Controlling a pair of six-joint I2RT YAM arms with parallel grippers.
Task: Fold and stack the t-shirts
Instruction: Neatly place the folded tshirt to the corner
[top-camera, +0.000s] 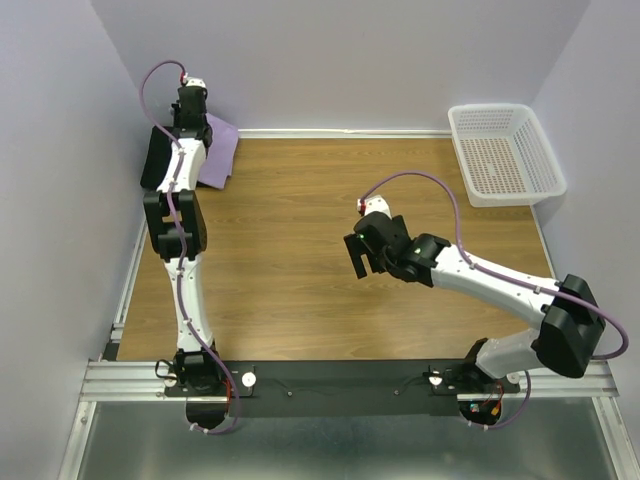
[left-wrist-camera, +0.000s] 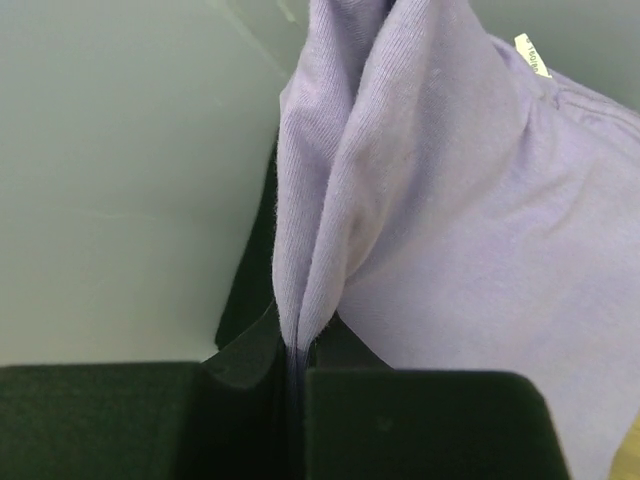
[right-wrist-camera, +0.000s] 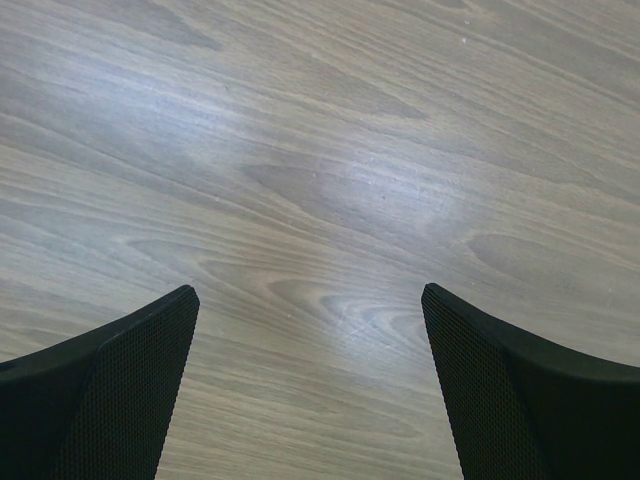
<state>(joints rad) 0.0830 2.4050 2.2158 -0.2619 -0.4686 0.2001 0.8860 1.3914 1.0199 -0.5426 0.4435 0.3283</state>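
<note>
My left gripper should keep hold and move the lavender t-shirt (top-camera: 220, 150) about 6 cm to the left and about 2 cm down first; opening now would leave it partly off the dark shape, its edge over empty wood.
The lavender t-shirt (top-camera: 220, 150) lies bunched in the far left corner of the wooden table (top-camera: 300, 280), against the wall. My left gripper (top-camera: 200, 124) is reached out over it and is shut on a pinched fold of the lavender t-shirt (left-wrist-camera: 340, 200); the fold runs up from between the jaws of the left gripper (left-wrist-camera: 291, 352). A dark shape (left-wrist-camera: 250, 270) sits behind the fold; I cannot tell whether it is the black t-shirt. My right gripper (top-camera: 360, 258) hovers over the table's middle, open and empty (right-wrist-camera: 310, 300), with only bare wood below.
A white perforated basket (top-camera: 548, 165) stands at the far right corner. Pale walls close in the table on the left, back and right. A metal rail (top-camera: 340, 380) runs along the near edge by the arm bases.
</note>
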